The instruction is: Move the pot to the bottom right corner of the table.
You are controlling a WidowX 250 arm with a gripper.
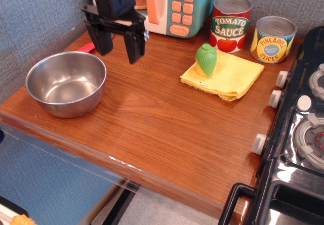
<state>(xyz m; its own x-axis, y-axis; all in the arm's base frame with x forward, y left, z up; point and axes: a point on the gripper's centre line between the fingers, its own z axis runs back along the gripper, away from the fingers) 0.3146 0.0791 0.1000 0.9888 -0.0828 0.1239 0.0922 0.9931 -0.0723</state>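
Note:
I will next grab the steel pot by its rim (105,73) with my gripper. Then I can move the pot (66,83) to the corner of the table.
The shiny steel pot (66,83) sits empty near the front left corner of the reddish-brown wooden table (167,129). My black gripper (120,49) hangs open and empty above the table, just behind and to the right of the pot's far rim. Its two fingers (134,47) point down and stand wide apart. It does not touch the pot.
A red-handled spoon (87,47) lies behind the pot, partly hidden by the gripper. A green toy vegetable (205,59) rests on a yellow cloth (223,76). A tomato sauce can (230,23), a pineapple can (273,39) and a toy microwave (172,5) stand at the back. A black toy stove (298,134) is at the right.

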